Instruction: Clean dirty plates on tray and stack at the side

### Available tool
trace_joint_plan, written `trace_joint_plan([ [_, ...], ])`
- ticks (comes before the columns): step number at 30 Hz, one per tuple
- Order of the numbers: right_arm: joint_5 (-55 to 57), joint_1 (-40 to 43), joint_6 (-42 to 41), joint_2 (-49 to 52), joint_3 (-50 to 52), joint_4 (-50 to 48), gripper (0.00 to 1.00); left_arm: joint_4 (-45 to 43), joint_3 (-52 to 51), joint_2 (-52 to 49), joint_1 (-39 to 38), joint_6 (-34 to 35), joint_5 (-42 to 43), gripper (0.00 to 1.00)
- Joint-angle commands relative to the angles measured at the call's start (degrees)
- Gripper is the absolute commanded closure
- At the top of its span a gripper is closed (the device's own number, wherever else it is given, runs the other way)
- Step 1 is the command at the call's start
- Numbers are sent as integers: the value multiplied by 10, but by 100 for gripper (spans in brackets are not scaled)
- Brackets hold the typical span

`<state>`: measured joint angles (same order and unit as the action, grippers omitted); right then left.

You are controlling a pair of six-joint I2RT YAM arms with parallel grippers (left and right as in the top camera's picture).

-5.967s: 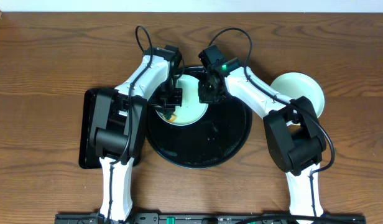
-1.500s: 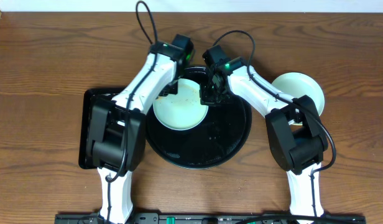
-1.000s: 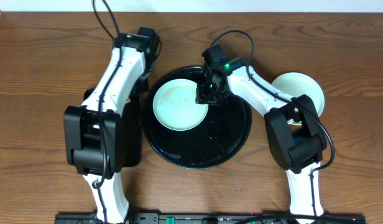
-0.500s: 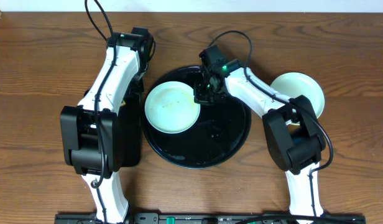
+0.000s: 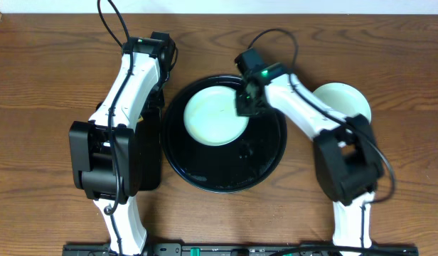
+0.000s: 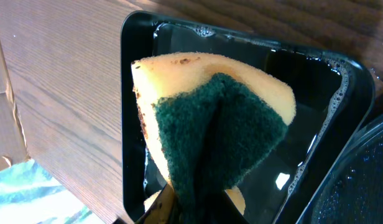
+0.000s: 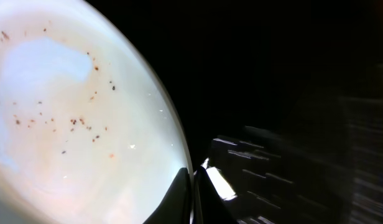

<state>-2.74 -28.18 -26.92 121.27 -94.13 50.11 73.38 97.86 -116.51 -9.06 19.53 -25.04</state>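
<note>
The rectangular black tray's rim shows around the sponge (image 6: 210, 118). My left gripper will let go of the sponge, because it would land inside that tray.
A pale plate (image 5: 213, 114) with a few brown specks lies on the far part of the round black tray (image 5: 226, 174). My right gripper (image 5: 246, 104) is shut on the plate's right rim. In the right wrist view the fingers (image 7: 193, 186) pinch the rim of the plate (image 7: 73, 112) over the tray (image 7: 291, 74). My left gripper (image 5: 156, 84) is left of the round tray. In the left wrist view it (image 6: 194, 200) is shut on a yellow and green sponge (image 6: 210, 118). A pale stack of plates (image 5: 345, 103) sits on the table at the right.
A rectangular black tray (image 6: 126, 93) with wet patches lies under the sponge. Most of it is hidden under my left arm in the overhead view (image 5: 158, 153). The round tray's rim (image 6: 365, 180) shows beside it. The wooden table (image 5: 48, 85) surrounds everything.
The left arm drew back from the plate with the sponge to the rectangular tray and then stayed. The right gripper slid the plate left, then back right on the round tray.
</note>
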Motion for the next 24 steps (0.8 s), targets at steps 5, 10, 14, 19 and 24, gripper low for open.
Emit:
trace_joint_plan([
  [5, 163, 12, 34, -122, -7, 60, 99, -4, 9, 7, 2, 8, -11, 88],
  [10, 162, 13, 32, -120, -3, 105, 99, -9, 9, 7, 2, 12, -11, 88],
  [14, 162, 11, 33, -118, 2, 110, 99, -14, 9, 7, 2, 12, -11, 88],
  [19, 151, 4, 33, -117, 2, 105, 99, -21, 9, 7, 2, 12, -11, 86],
  [24, 137, 10, -15, -107, 13, 118, 45, -21, 9, 7, 2, 12, -11, 83],
])
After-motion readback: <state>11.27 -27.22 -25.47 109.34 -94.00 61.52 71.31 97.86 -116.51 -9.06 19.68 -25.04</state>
